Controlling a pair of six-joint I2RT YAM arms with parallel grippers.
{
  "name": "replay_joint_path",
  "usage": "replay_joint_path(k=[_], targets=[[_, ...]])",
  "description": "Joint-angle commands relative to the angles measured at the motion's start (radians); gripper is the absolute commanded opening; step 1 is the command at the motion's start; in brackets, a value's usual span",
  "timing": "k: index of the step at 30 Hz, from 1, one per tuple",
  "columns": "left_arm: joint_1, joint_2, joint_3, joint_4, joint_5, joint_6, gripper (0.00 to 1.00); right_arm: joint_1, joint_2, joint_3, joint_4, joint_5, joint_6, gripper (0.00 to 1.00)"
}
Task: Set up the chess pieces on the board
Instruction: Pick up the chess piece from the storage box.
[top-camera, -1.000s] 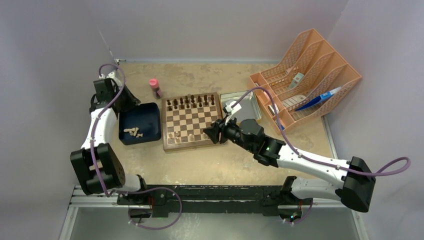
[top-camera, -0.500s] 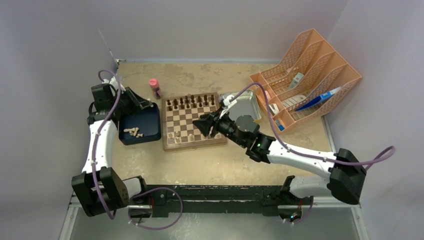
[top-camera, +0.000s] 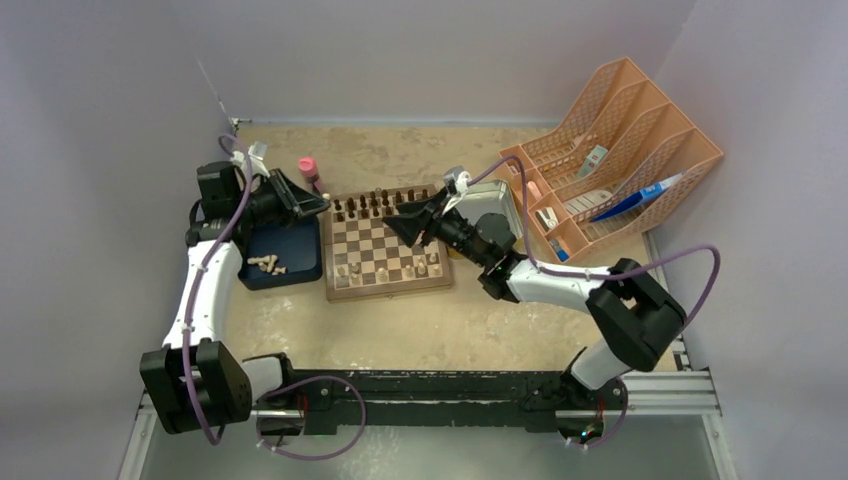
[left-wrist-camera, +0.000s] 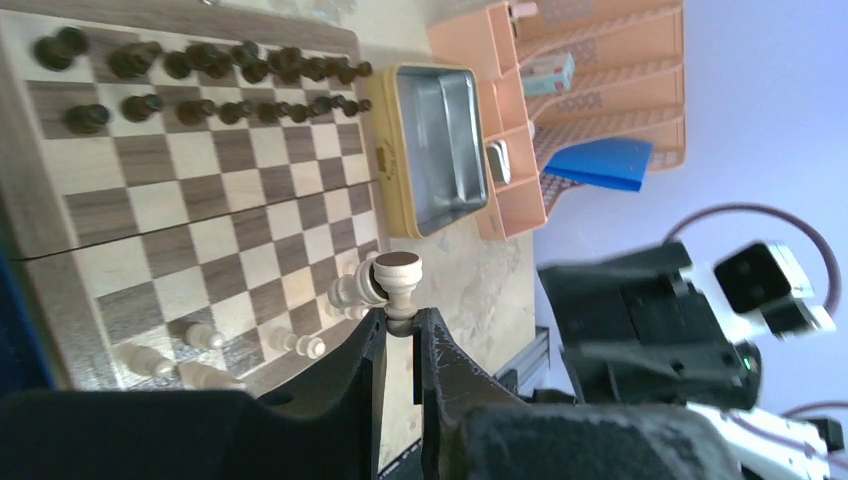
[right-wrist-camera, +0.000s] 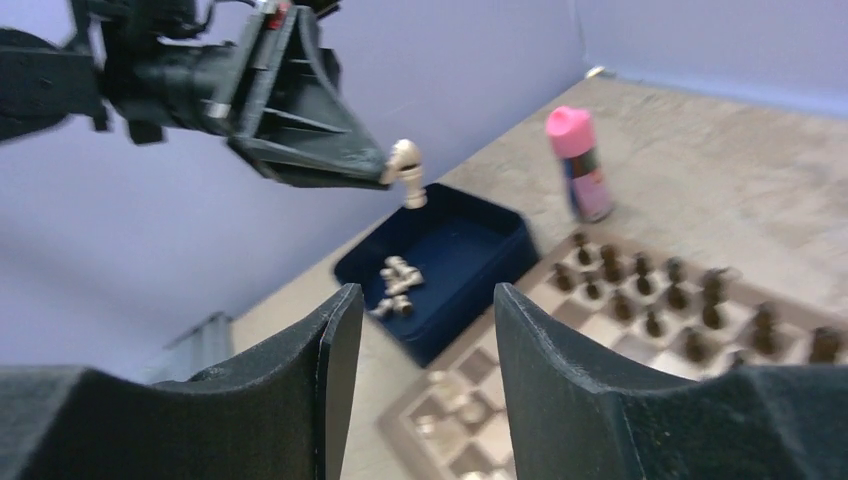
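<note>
The pale piece should keep its head free so that my left gripper can set it upright. My right gripper needs to reach the piece and grab its base (top-camera: 326, 197) (right-wrist-camera: 404, 153).
The board (top-camera: 390, 291) lies mid-table, with dark pieces (top-camera: 385, 203) in two rows along its far edge and several pale pieces (top-camera: 385, 270) near its front edge. My left gripper (top-camera: 322, 205) hangs above the board's far left corner, shut on a pale piece (left-wrist-camera: 403, 280), which also shows in the right wrist view (right-wrist-camera: 405, 172). My right gripper (top-camera: 395, 222) is open and empty above the board's middle right, facing the left gripper. In the right wrist view its fingers (right-wrist-camera: 340, 340) frame the blue tray (right-wrist-camera: 470, 250).
The dark blue tray (top-camera: 300, 232) left of the board holds several loose pale pieces (top-camera: 266, 264). A pink-capped bottle (top-camera: 308, 172) stands behind the board's left corner. A metal tin (top-camera: 495, 215) and an orange file organiser (top-camera: 615, 150) are to the right.
My left gripper has risen from the tray and swung right to the board's far left corner, carrying the pale piece. My right gripper has moved up and left over the board.
</note>
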Motion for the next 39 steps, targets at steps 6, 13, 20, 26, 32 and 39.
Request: replay_joint_path(k=[6,13,20,26,32,39], targets=[[-0.123,0.051,0.01,0.077,0.13,-0.065,0.0,-0.061,0.098,0.001,0.28,-0.235,-0.404,0.54],[-0.159,0.058,0.018,0.026,0.183,-0.023,0.0,-0.061,0.147,-0.019,0.376,-0.194,-0.58,0.61],[-0.184,0.047,0.014,-0.013,0.19,0.003,0.0,-0.059,0.211,0.03,0.377,-0.246,-0.575,0.62],[-0.191,0.04,0.015,-0.011,0.194,-0.005,0.0,-0.034,0.257,0.054,0.405,-0.256,-0.554,0.6],[-0.216,0.026,0.018,0.006,0.197,-0.031,0.0,0.001,0.306,0.078,0.452,-0.213,-0.518,0.56],[-0.228,0.016,0.017,0.024,0.199,-0.062,0.0,0.019,0.342,0.083,0.526,-0.16,-0.509,0.55]])
